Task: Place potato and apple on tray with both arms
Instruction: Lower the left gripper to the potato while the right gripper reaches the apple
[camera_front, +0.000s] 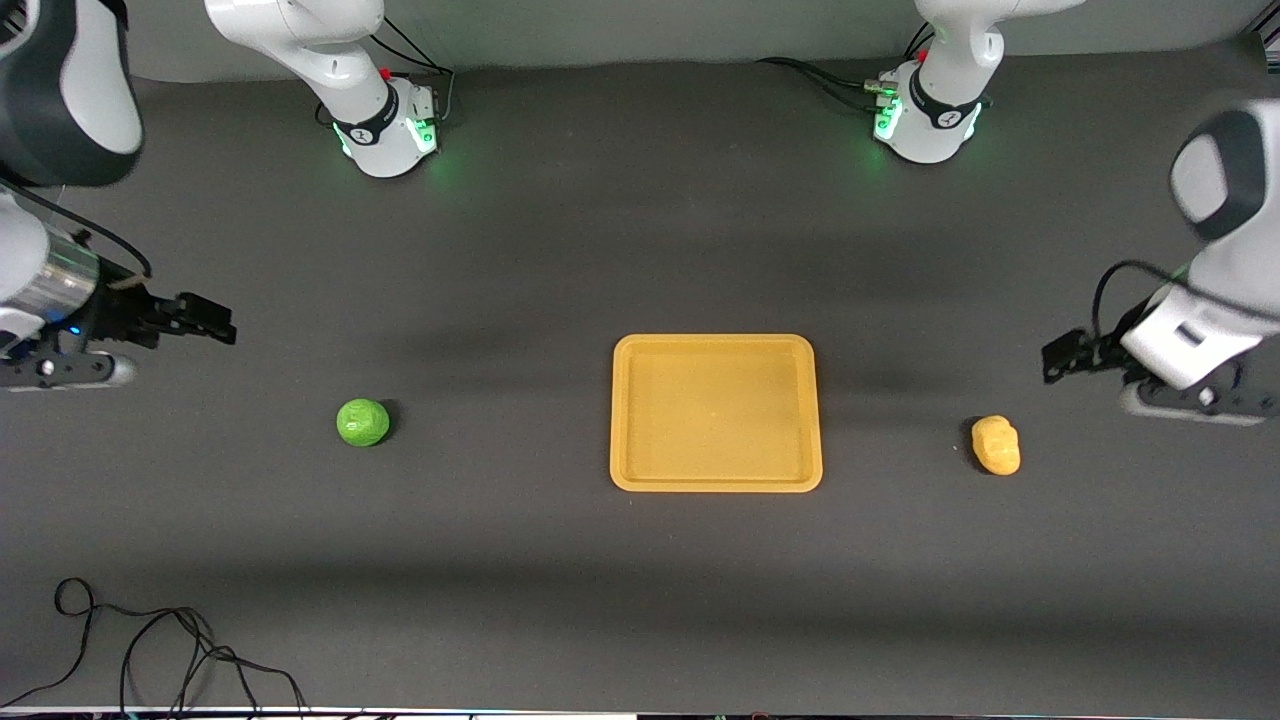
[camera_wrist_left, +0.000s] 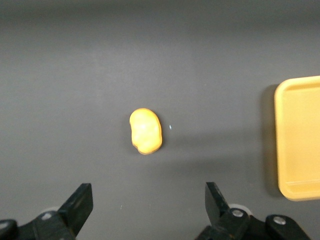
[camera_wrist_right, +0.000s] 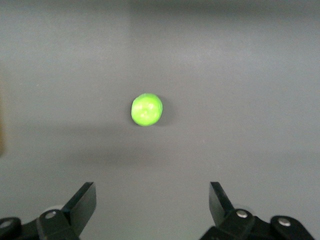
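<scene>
The yellow potato (camera_front: 996, 444) will be picked up next by its long sides with my left gripper, which should then put the potato on the orange-yellow tray (camera_front: 716, 412).
The orange-yellow tray (camera_front: 716, 412) lies empty at the middle of the table. The green apple (camera_front: 362, 422) sits on the table toward the right arm's end. The yellow potato (camera_front: 996, 444) sits toward the left arm's end. My right gripper (camera_front: 212, 325) hovers open and empty over the bare table beside the apple, apart from it; the right wrist view shows the apple (camera_wrist_right: 146, 109) ahead of the spread gripper (camera_wrist_right: 152, 200). My left gripper (camera_front: 1058, 358) hovers open and empty over the table beside the potato; the left wrist view shows the potato (camera_wrist_left: 145, 131), the tray's edge (camera_wrist_left: 300, 137) and the gripper (camera_wrist_left: 149, 200).
A loose black cable (camera_front: 150, 650) lies at the table edge nearest the front camera, toward the right arm's end. The two arm bases (camera_front: 385, 130) (camera_front: 925, 120) stand at the edge farthest from the front camera. The mat is dark grey.
</scene>
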